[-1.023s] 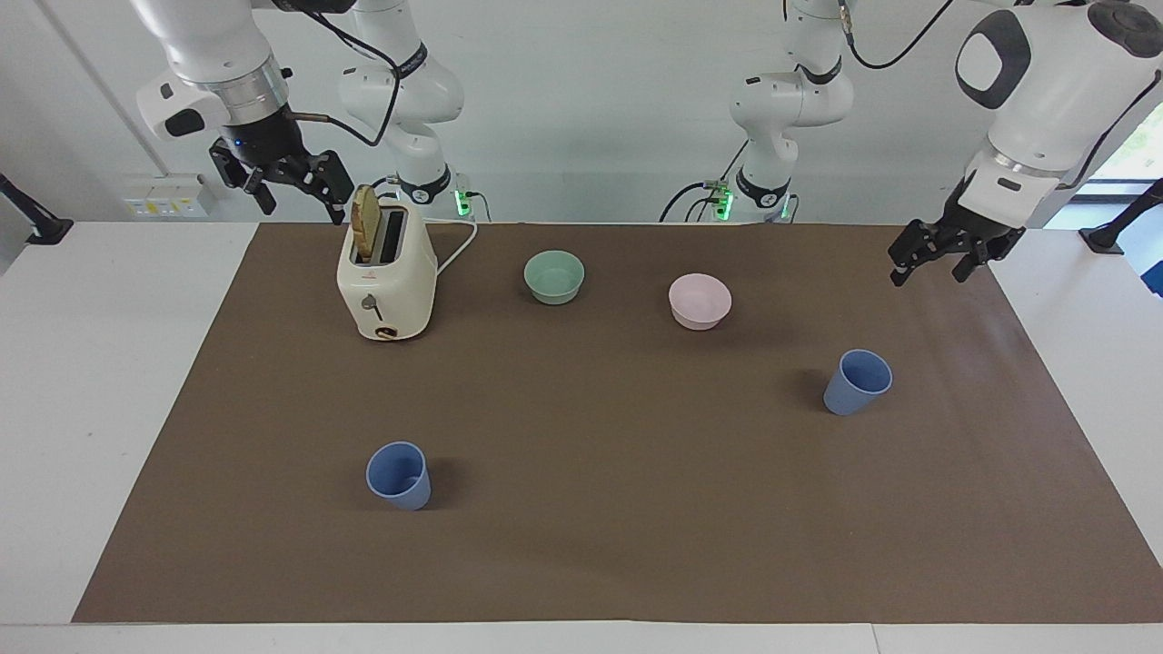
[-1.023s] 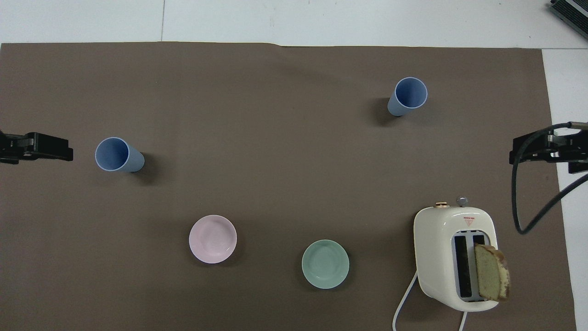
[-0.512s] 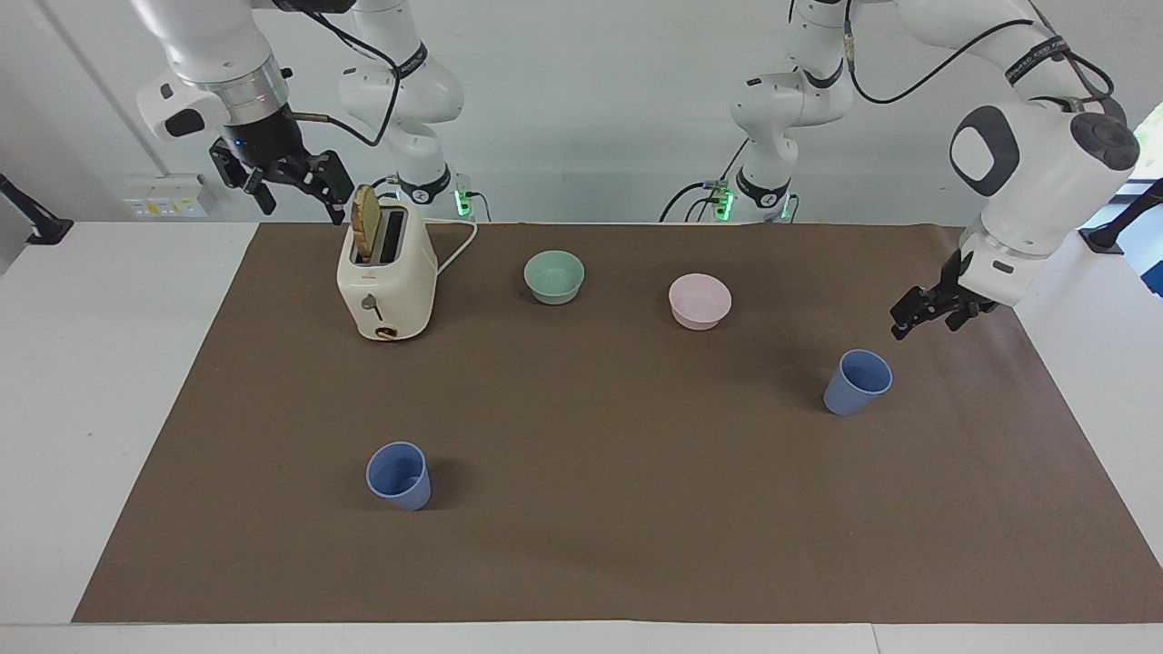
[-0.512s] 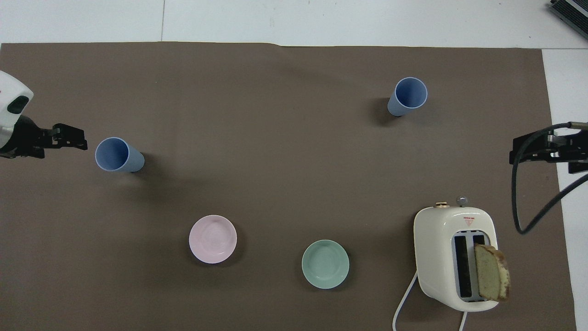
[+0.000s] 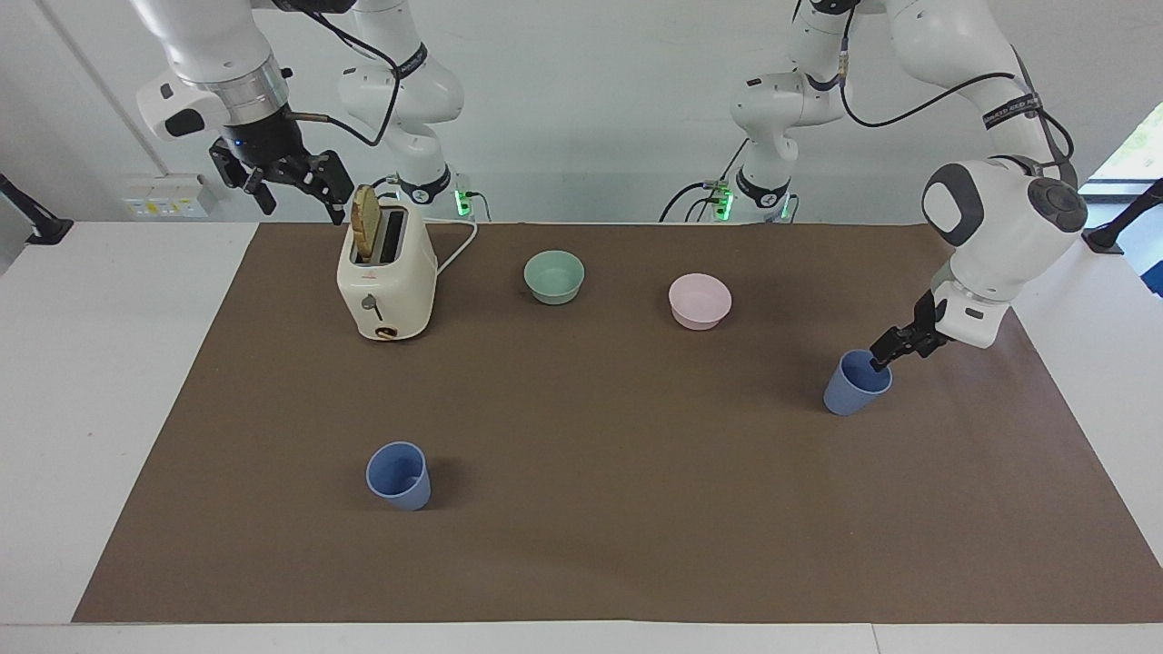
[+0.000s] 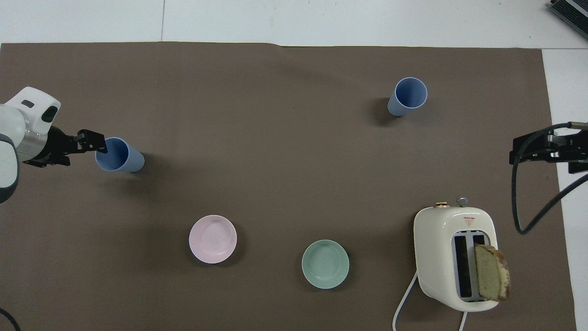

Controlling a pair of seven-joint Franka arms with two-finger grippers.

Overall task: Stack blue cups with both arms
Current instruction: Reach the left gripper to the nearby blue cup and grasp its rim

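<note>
My left gripper is to grab the blue cup by its rim (image 6: 108, 139) next, to bring the blue cups together for stacking.
One blue cup (image 5: 855, 385) (image 6: 120, 155) stands upright toward the left arm's end of the table. My left gripper (image 5: 879, 357) (image 6: 98, 143) is open, low at this cup's rim on the side toward that end of the table. One fingertip seems to dip just inside the rim; I cannot tell whether it touches. The second blue cup (image 5: 398, 475) (image 6: 408, 95) stands alone, farther from the robots, toward the right arm's end. My right gripper (image 5: 298, 193) (image 6: 518, 150) waits open in the air beside the toaster.
A cream toaster (image 5: 386, 282) (image 6: 452, 257) with a bread slice (image 5: 365, 222) in one slot stands near the robots. A mint-green bowl (image 5: 553, 275) (image 6: 325, 264) and a pink bowl (image 5: 699, 300) (image 6: 212, 239) sit nearer to the robots than the cups. A brown mat (image 5: 600, 509) covers the table.
The left arm has come down and swung in from the table's end, bringing its open gripper to the nearby cup's rim. The right arm and both cups have stayed put.
</note>
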